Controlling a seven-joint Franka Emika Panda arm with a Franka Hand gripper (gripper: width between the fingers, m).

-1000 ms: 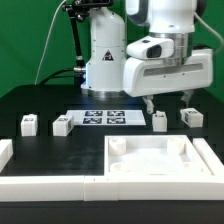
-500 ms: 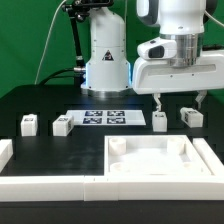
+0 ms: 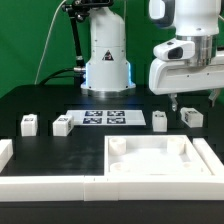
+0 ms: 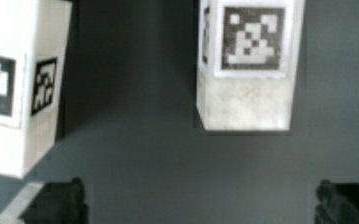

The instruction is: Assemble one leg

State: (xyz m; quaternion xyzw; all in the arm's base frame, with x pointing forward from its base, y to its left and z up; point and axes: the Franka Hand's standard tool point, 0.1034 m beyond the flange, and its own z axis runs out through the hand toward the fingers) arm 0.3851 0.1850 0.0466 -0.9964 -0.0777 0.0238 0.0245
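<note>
The leg [image 3: 191, 118] [image 4: 250, 70] is below my open fingers, with dark table between them. My gripper needs to move down first, then close on the leg.
Four legs, small white blocks with black-and-white tags, stand on the black table: two at the exterior view's left [image 3: 29, 124] [image 3: 62, 126] and two at its right [image 3: 160, 120] [image 3: 190, 117]. My gripper [image 3: 196, 100] hangs open and empty above the right pair. In the wrist view, one leg [image 4: 247, 65] lies between the lines of my open fingertips [image 4: 60, 202], tag face up. A second leg [image 4: 19, 85] stands off to one side. My gripper [image 4: 204, 205] touches neither.
The marker board [image 3: 103, 118] lies between the two pairs of legs. The large flat white panel [image 3: 155, 160] with corner sockets sits in front. A white rim piece [image 3: 50, 185] runs along the front, and another [image 3: 5, 150] is at the left edge.
My gripper has moved toward the exterior view's right and a little downward, still above the right pair of legs. The legs have not moved.
</note>
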